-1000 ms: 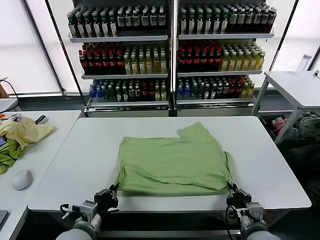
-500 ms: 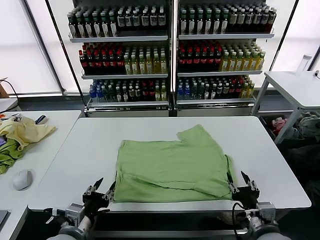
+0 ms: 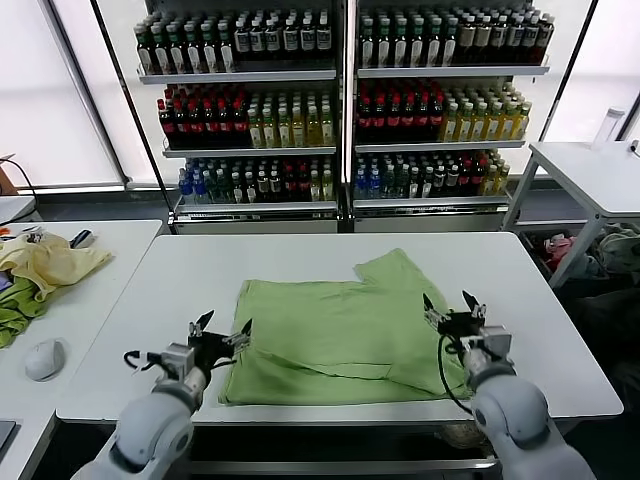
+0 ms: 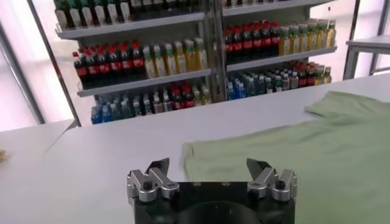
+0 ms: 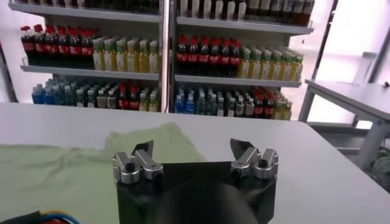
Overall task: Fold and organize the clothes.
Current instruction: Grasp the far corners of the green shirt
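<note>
I should next use my right gripper to pick up the shirt by its edge at the sleeve [image 3: 424, 283], so that I can fold the light green shirt [image 3: 340, 325].
The light green shirt [image 3: 340, 325] lies folded flat on the white table [image 3: 150, 290], one sleeve sticking out toward the far right. Its buttons and printed graphic are hidden. My left gripper [image 3: 221, 325] is open and empty, raised above the shirt's near left edge. My right gripper [image 3: 447, 303] is open and empty, raised above the shirt's right edge. The shirt also shows in the left wrist view [image 4: 317, 146] past the open left gripper [image 4: 208, 165], and in the right wrist view [image 5: 73, 164] past the open right gripper [image 5: 192, 148].
A side table at the left holds a pale yellow garment [image 3: 50, 262], a darker green cloth [image 3: 15, 312] and a mouse [image 3: 44, 358]. Shelves of bottles [image 3: 340, 100] stand behind. Another white table [image 3: 590, 170] stands at the far right.
Both grippers let go of the shirt's near corners, opened, and rose up and forward over its left and right edges. The shirt's near edge dropped back onto the table.
</note>
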